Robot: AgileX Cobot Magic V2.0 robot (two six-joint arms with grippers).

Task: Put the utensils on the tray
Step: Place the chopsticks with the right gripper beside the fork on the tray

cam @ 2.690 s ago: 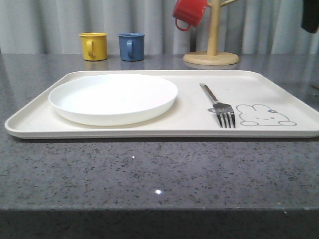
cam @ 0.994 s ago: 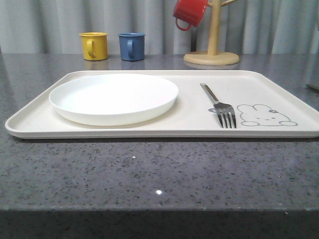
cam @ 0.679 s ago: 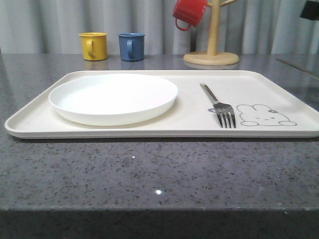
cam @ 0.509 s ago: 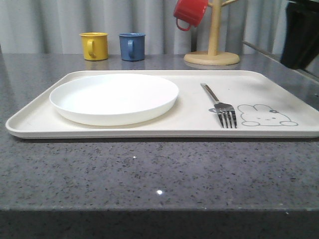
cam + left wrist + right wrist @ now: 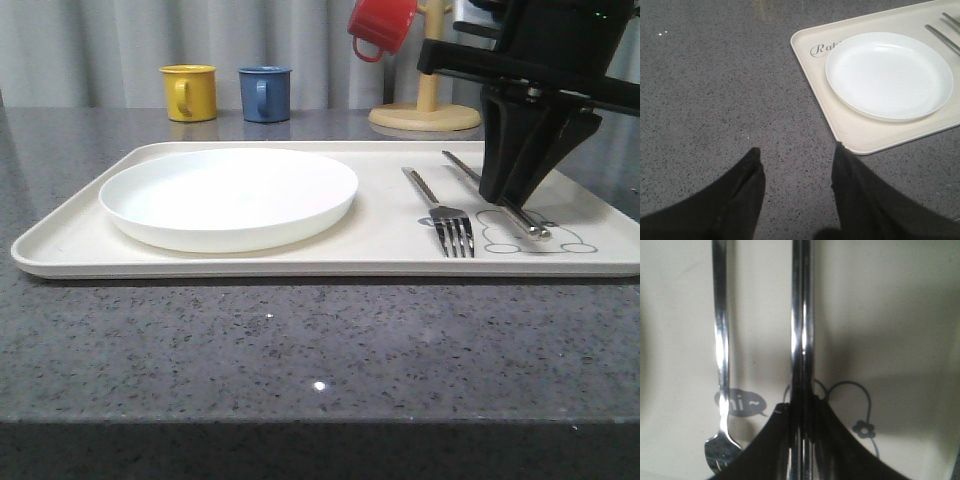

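Observation:
The silver chopsticks are over the cream tray and would lie in place, so it is now time for my right gripper to let go.
The cream tray lies across the grey table. A silver fork lies on it, right of the plate, tines toward the front edge. My right gripper hangs over the tray's right part, shut on a pair of silver chopsticks. They slant down, with their front end at the rabbit drawing. In the right wrist view the chopsticks run straight out from between my fingers, parallel to the fork. My left gripper is open over bare table beside the tray's corner.
A round white plate fills the tray's left half. Behind the tray stand a yellow mug, a blue mug and a wooden mug tree with a red mug hanging on it. Grey table spreads in front.
My right arm has come in from the right with the chopsticks and now hangs over the tray's right part. The fork, plate and mugs have not moved.

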